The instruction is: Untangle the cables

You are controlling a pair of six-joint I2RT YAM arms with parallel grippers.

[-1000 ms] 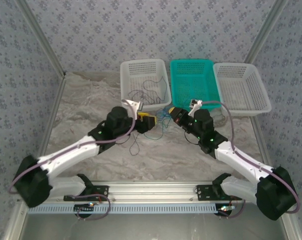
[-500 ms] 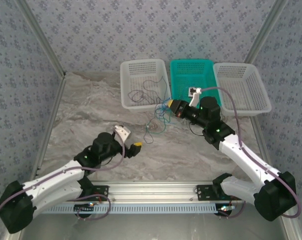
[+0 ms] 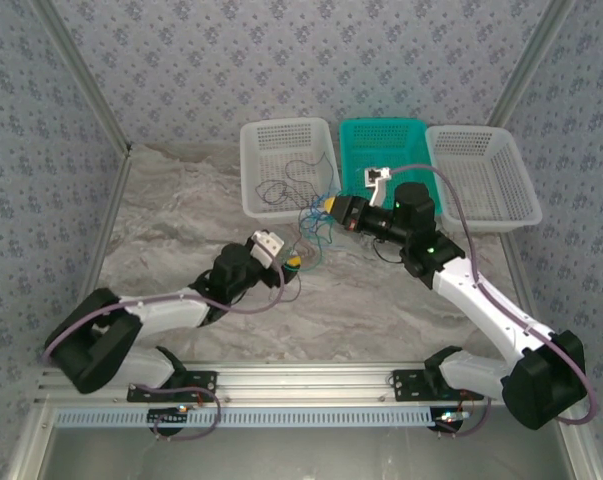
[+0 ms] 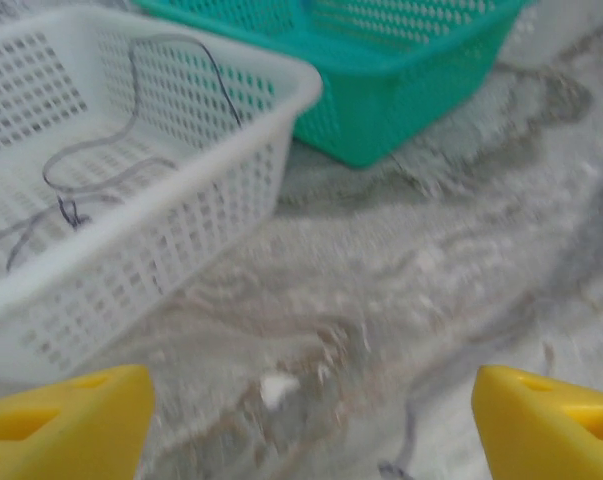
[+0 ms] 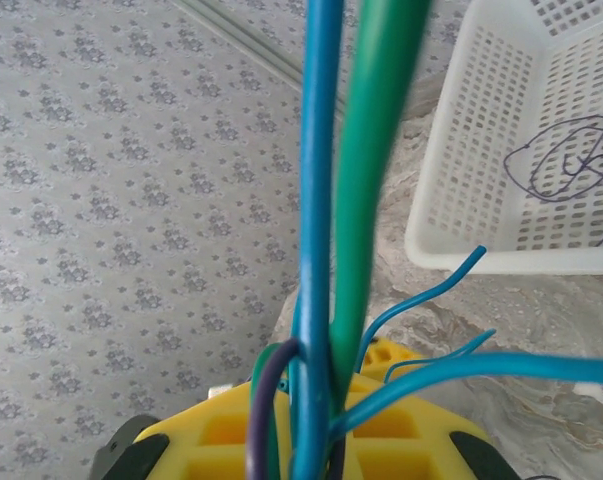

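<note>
My left gripper grabs only the dark wire next, on its loose part clear of the wad (image 3: pixel 300 284) (image 4: pixel 411 425), to untangle it from the blue and green wires.
The cables (image 3: pixel 311 222) are a small wad of blue, teal-green and dark wires hanging just in front of the left white basket. My right gripper (image 3: pixel 330 206) is shut on them. In the right wrist view a blue wire (image 5: pixel 318 200), a green wire (image 5: pixel 366 190) and a dark purple one run up out of the yellow jaws (image 5: pixel 321 425). My left gripper (image 3: pixel 292 264) hovers over the table, below and left of the wad. It is open, its yellow fingers (image 4: pixel 66 415) far apart with a thin dark wire between them.
Three baskets stand in a row at the back: a white basket (image 3: pixel 256 170) holding loose dark wires (image 3: pixel 281 186), a teal basket (image 3: pixel 416 150), and another white basket (image 3: pixel 516 185). A dark wire end (image 4: pixel 396 466) lies on the marbled table near my left gripper.
My left arm drew back from the wad toward the near edge, then came forward again to just below it. My right gripper carried the wad up toward the baskets.
</note>
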